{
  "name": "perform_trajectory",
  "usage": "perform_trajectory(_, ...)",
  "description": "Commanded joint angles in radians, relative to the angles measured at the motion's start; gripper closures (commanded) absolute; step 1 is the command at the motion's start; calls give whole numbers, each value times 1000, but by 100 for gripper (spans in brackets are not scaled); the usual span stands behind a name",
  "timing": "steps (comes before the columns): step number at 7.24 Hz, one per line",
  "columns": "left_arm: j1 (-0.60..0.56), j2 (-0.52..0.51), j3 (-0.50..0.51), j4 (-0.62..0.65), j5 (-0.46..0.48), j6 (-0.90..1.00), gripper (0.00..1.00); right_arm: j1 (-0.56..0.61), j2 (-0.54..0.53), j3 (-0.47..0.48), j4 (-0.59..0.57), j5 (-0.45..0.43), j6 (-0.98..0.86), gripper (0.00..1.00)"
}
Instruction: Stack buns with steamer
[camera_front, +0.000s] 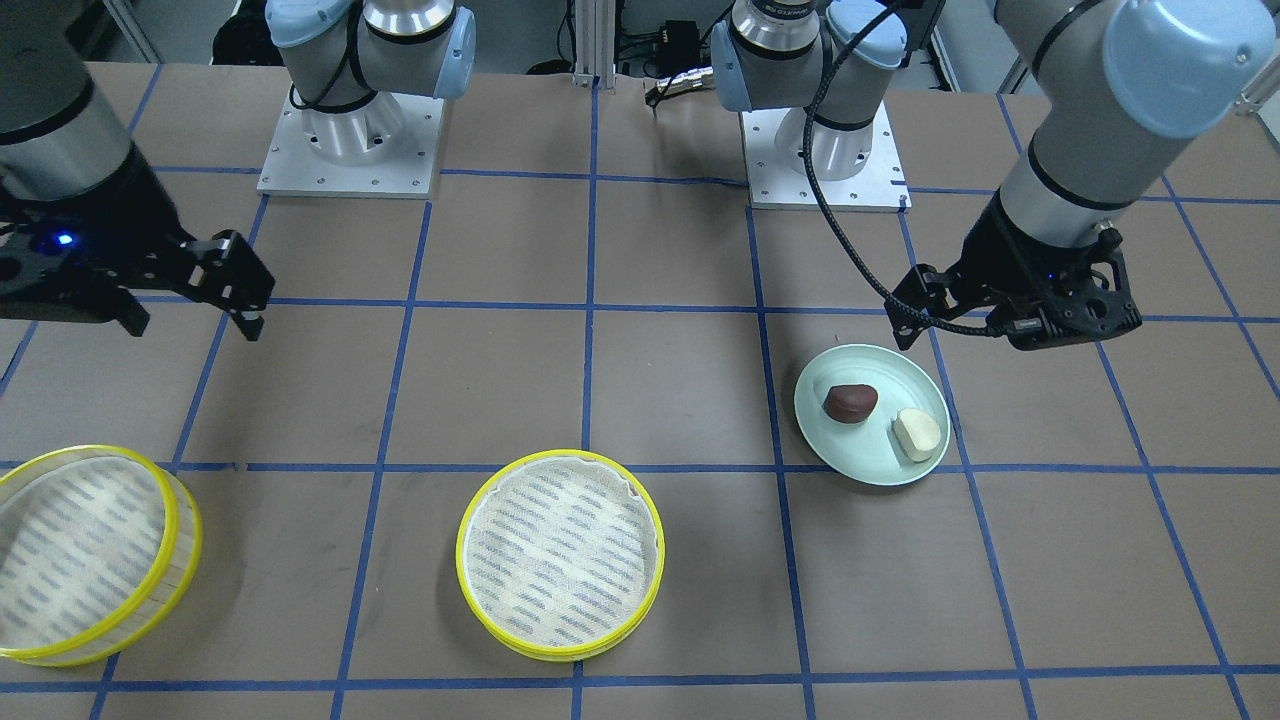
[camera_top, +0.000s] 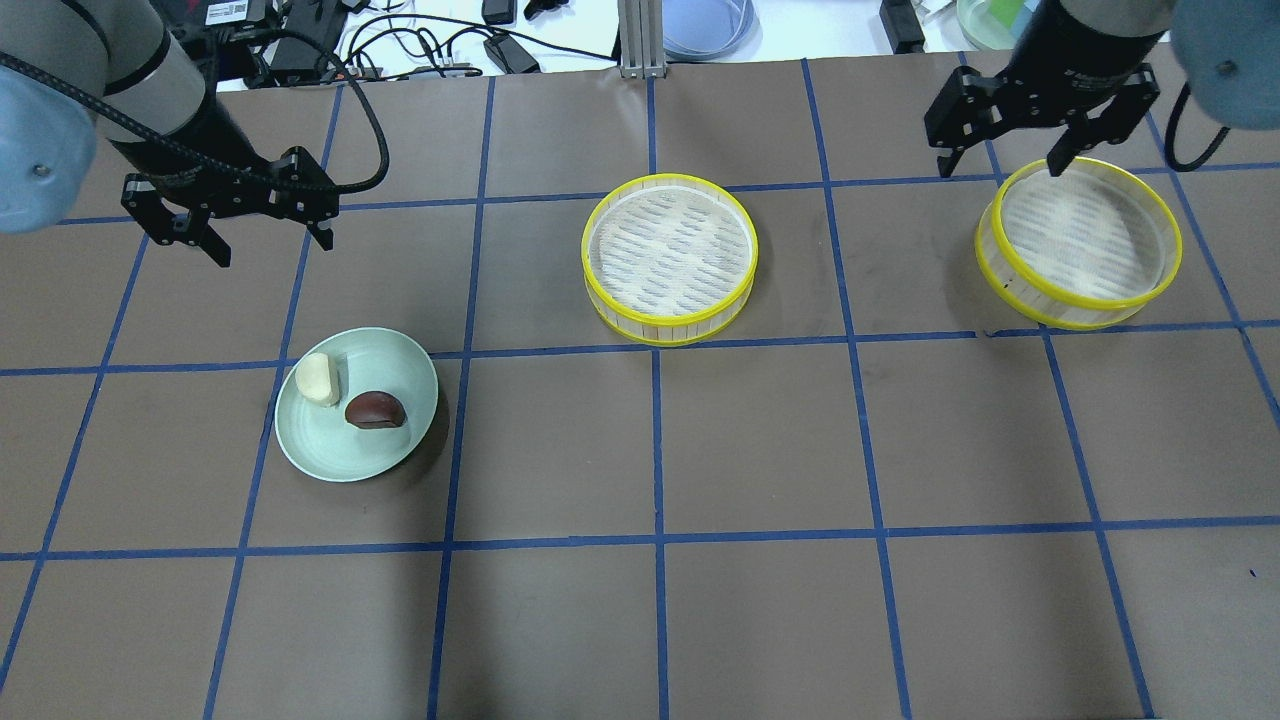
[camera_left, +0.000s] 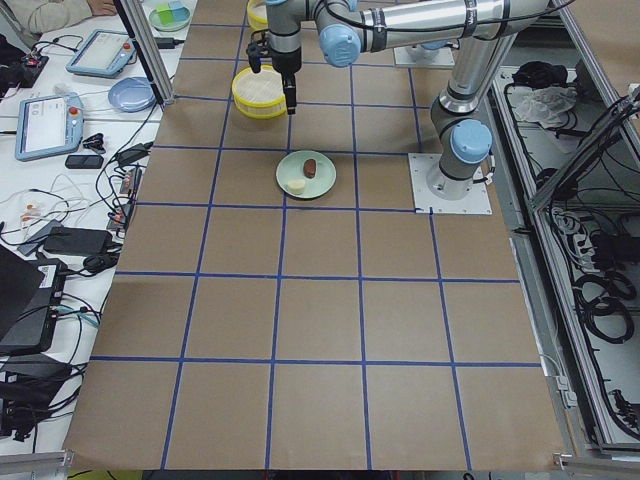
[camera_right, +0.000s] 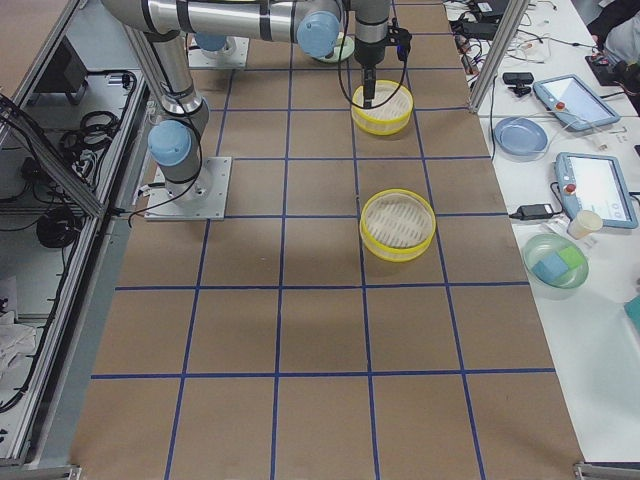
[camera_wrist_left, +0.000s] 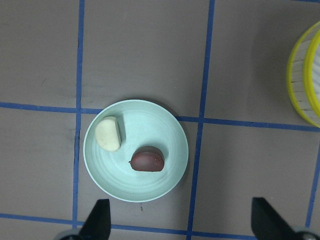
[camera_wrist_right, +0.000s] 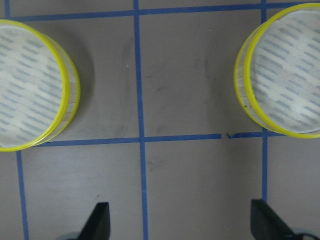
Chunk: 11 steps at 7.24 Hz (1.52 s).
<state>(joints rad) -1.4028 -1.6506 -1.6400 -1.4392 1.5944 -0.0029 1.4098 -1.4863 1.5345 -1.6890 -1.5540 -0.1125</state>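
I will next take the pale cream bun by its rounded body (camera_front: 917, 434) with my left gripper, so that the buns get stacked in the steamer (camera_front: 560, 553).
The dark reddish-brown bun (camera_front: 851, 402) and the pale cream bun (camera_front: 917, 434) lie side by side on a mint-green plate (camera_front: 866, 458). Two yellow-rimmed steamer trays stand apart on the table, one in the middle (camera_top: 670, 255) and one to the robot's right (camera_top: 1080, 240); both are empty. My left gripper (camera_top: 270, 245) is open and empty, raised over the table just beyond the plate (camera_top: 350, 452). Its wrist view shows the cream bun (camera_wrist_left: 108, 133) and the brown bun (camera_wrist_left: 147, 159) below it. My right gripper (camera_top: 1000, 165) is open and empty, raised by the right tray's left rim, on the robot's side.
The table is brown paper with a blue tape grid. The two arm bases (camera_front: 350, 140) are bolted at the robot's side. Cables and a blue dish (camera_top: 705, 30) lie beyond the far edge. In the right wrist view both trays (camera_wrist_right: 30, 85) (camera_wrist_right: 287, 80) flank a bare square.
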Motion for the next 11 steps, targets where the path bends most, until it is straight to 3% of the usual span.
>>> perform_trajectory(1,22,-85,-61,104,2,15,0,-130,43,-5,-24,-6,-113,0)
perform_trajectory(3,77,-200,-67,111,7,20,0,-219,130,-8,-136,-53,-246,0)
perform_trajectory(4,100,-245,-70,111,71,27,0,-271,185,-10,-220,-55,-304,0)
perform_trajectory(5,116,-282,-72,112,78,26,1,-316,245,-10,-300,-55,-355,0)
perform_trajectory(7,125,-357,-73,161,49,15,3,-399,351,-16,-394,-44,-362,0)
perform_trajectory(8,125,-386,-72,175,50,15,10,-403,378,-17,-415,-44,-366,1)
perform_trajectory(9,123,-411,-73,186,48,14,11,-414,424,-19,-425,-43,-404,12)
perform_trajectory(11,125,-420,-76,184,48,1,85,-414,489,-20,-493,-18,-415,15)
